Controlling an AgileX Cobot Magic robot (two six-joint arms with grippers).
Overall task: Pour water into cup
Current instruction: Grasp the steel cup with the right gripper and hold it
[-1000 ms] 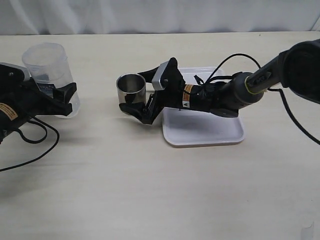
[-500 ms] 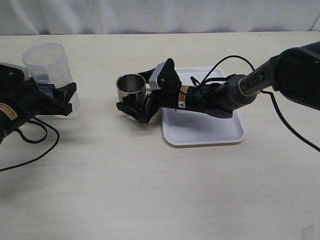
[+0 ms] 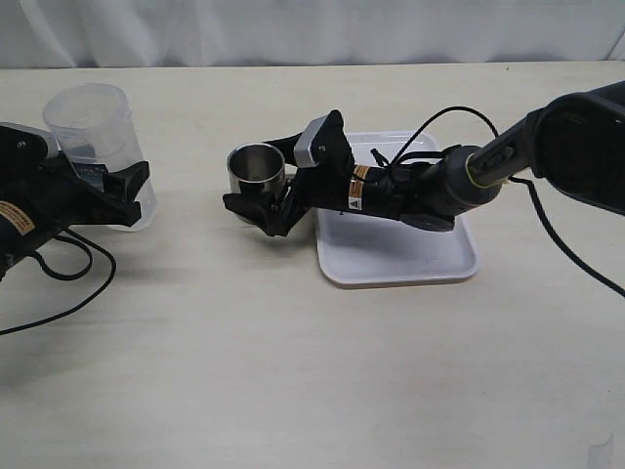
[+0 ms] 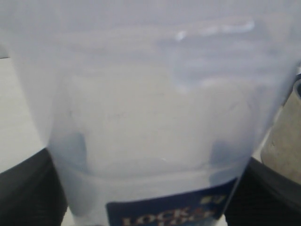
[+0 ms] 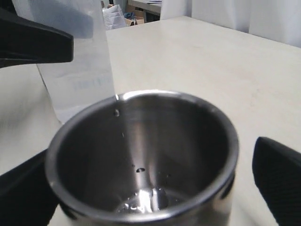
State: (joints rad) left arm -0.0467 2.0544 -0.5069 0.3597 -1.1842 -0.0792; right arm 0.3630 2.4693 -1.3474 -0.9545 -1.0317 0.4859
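Note:
The right gripper grabs the steel cup by its outer side next, which leaves the steel cup's opening (image 3: pixel 257 164) free to take the water.
The steel cup (image 3: pixel 257 168) stands upright on the table, just left of the white tray. My right gripper (image 3: pixel 254 178) is open, with one finger on each side of the cup. In the right wrist view the cup (image 5: pixel 141 155) has a few drops at its bottom, and a gap shows between it and one finger (image 5: pixel 280 188). My left gripper (image 3: pixel 109 191) is shut on the tall translucent container (image 3: pixel 93 127) at the far left, held upright. Water (image 4: pixel 150 188) shows low in the container, behind the blue label (image 4: pixel 169 212).
A white tray (image 3: pixel 410 259) lies under my right arm, right of the cup. A black cable (image 3: pixel 68 278) loops on the table below my left arm. The container (image 5: pixel 80 70) and a left finger (image 5: pixel 33 42) show beyond the cup in the right wrist view.
My right gripper has slid a little to the left, so its fingers reach further along the cup's sides. The left gripper and the container have not moved.

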